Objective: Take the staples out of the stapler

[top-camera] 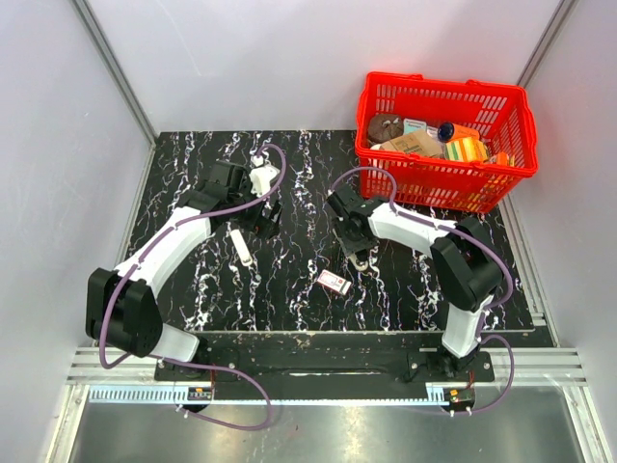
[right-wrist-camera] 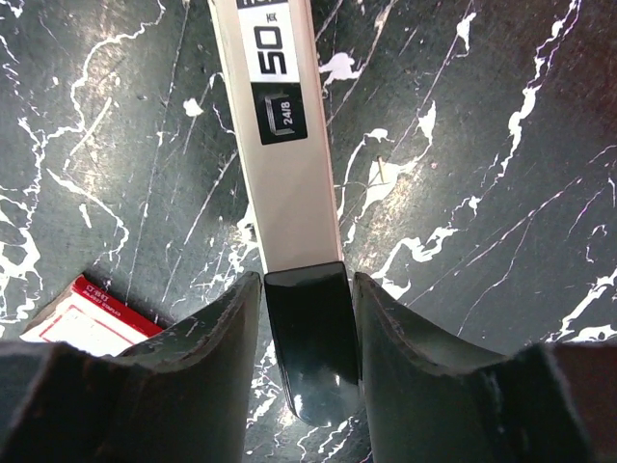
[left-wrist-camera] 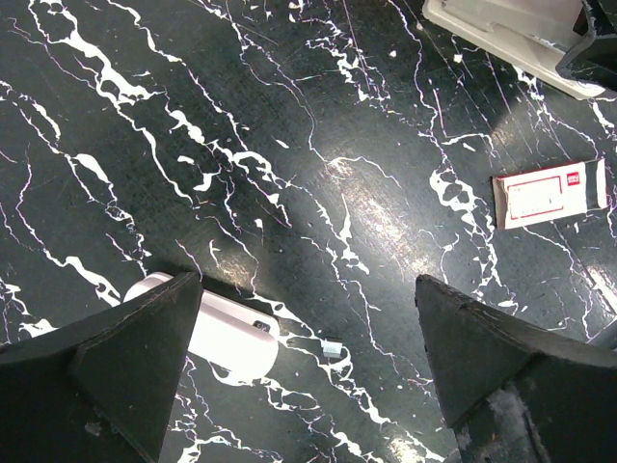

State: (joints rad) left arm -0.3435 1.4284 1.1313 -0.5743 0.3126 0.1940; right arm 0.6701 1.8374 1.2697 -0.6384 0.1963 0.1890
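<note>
The stapler's glossy black end [right-wrist-camera: 312, 340] still sits loose between my right gripper's fingers, so the stapler [right-wrist-camera: 286, 174] would stay on the table if I lifted my right gripper now.
The stapler [right-wrist-camera: 289, 183] is a slim off-white body with a glossy black end and a "50" label. It lies on the black marble table [top-camera: 289, 299]. My right gripper [right-wrist-camera: 307, 289] is around the stapler's black end, one finger on each side, but not yet shut tight on it. In the top view the right gripper [top-camera: 357, 249] stands over the stapler [top-camera: 360, 260] at mid-table. My left gripper [left-wrist-camera: 308, 318] is open wide and empty, low over the table. A tiny bit of staples [left-wrist-camera: 332, 348] lies between its fingers. The stapler [left-wrist-camera: 482, 24] also shows at the top right of the left wrist view.
A slim white bar [top-camera: 241, 249] lies by the left gripper [top-camera: 262, 214]; its end [left-wrist-camera: 231, 338] is beside the left finger. A small red-and-white box [top-camera: 335, 282] lies near the right gripper and also shows in the wrist views [left-wrist-camera: 549, 193] [right-wrist-camera: 82, 313]. A red basket [top-camera: 443, 87] with several items stands back right.
</note>
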